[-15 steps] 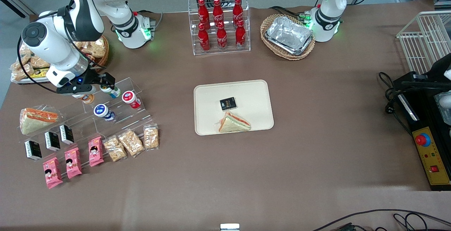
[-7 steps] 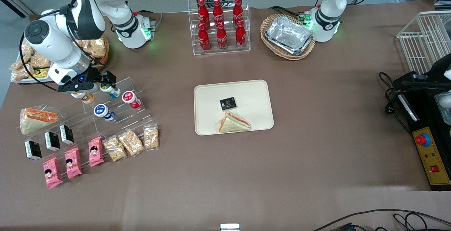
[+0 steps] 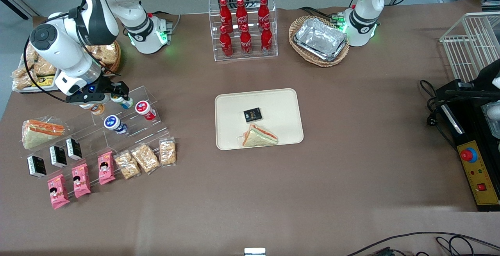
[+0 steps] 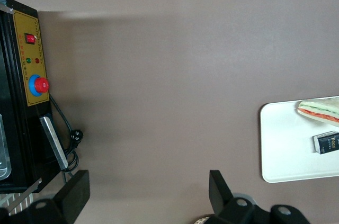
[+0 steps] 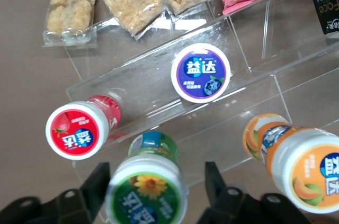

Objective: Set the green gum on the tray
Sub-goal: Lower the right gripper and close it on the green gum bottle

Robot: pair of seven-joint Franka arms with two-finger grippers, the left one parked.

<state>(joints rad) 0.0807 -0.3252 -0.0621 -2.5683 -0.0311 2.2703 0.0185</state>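
To place the green gum on the tray [image 3: 259, 117], my right gripper will next take hold of the gum bottle by its lidded top [image 3: 117, 98].
The green gum [image 3: 120, 100], a small white bottle with a green-rimmed lid, stands on the top step of a clear stepped stand [image 3: 154, 92] toward the working arm's end of the table. My right gripper [image 3: 117, 94] is right over it. In the right wrist view the gum's lid [image 5: 145, 195] sits between the two black fingers [image 5: 98, 184] of the gripper [image 5: 156, 184], which stand open with a gap beside the lid. The cream tray [image 3: 234, 103] lies mid-table and holds a sandwich [image 3: 259, 135] and a black packet [image 3: 252, 114]; its corner also shows in the left wrist view [image 4: 286, 144].
A red-lidded bottle [image 5: 73, 131], a blue-lidded bottle [image 5: 201, 72] and an orange-lidded bottle [image 5: 302, 171] stand close around the gum. Snack packs [image 3: 144, 157] lie nearer the front camera. A cola rack [image 3: 243, 27] and a basket of foil trays [image 3: 320, 39] stand at the back.
The right arm's wrist has shifted slightly toward the tray. The gripper stays open over the green gum, which has not moved.
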